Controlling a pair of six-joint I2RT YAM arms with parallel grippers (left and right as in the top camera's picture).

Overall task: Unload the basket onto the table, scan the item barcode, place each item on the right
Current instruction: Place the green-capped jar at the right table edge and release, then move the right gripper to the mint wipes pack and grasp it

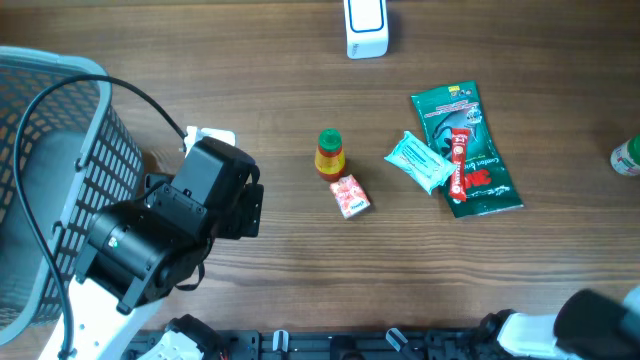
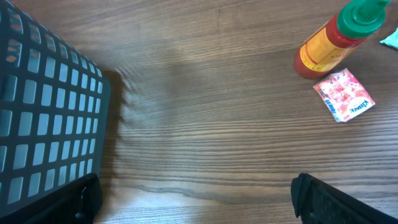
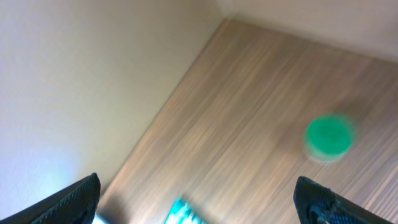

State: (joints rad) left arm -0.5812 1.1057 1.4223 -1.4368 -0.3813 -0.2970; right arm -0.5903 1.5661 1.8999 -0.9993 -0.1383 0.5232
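My right gripper should grip the teal tissue pack across its middle next, so that the pack's end and broad side stay uncovered for the barcode scan.
A white scanner stands at the table's far edge. Mid-table sit a red-and-yellow sauce bottle with a green cap and a small red packet. Right of them lie a teal tissue pack and a green package. My left gripper hangs open beside the basket, left of the bottle. In the left wrist view the left gripper holds nothing; the bottle and red packet are far right. My right gripper is open and empty in a blurred view.
A grey mesh basket fills the left side, and its wall is close to my left finger. A white object lies just behind the left gripper. A green-capped bottle stands at the right edge. My right arm sits at the bottom right corner.
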